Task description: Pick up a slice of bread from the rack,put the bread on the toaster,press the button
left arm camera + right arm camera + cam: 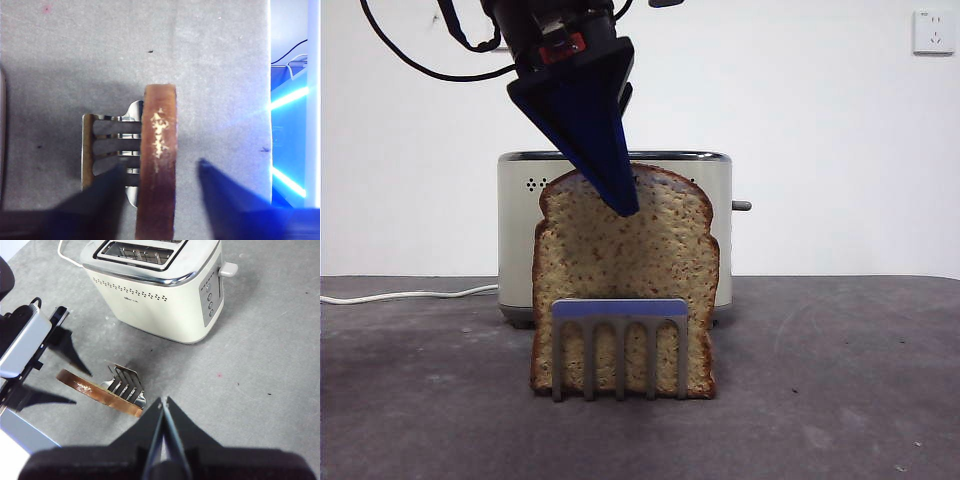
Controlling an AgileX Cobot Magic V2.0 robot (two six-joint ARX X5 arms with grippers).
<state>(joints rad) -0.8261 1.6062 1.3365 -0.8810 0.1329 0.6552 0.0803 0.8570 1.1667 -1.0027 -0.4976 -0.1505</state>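
I should grab the slice's domed top (pixel 658 182) with my left gripper next, because the rack's wires fence in the lower half of the slice of bread (pixel 625 270).
The slice of bread (pixel 625 270) stands upright in the rack (pixel 620 345), in front of the toaster (pixel 515 240). My left gripper (pixel 625 203) comes down from above at the slice's domed top. In the left wrist view its jaws are open, one on each side of the brown crust (pixel 159 145), with the rack's prongs (pixel 107 145) beside it. The lever (pixel 741 205) sticks out of the toaster's narrow side wall. My right gripper (pixel 163 402) hangs shut and holds nothing, off to the side, looking down on the toaster (pixel 160 295), its lever (pixel 228 269) and the bread (pixel 87 389).
A white cord (pixel 410 295) runs off from the toaster across the dark grey table. A wall socket (pixel 932 32) sits high on the white back wall. The table's edge (pixel 270 100) shows beside the bread in the left wrist view.
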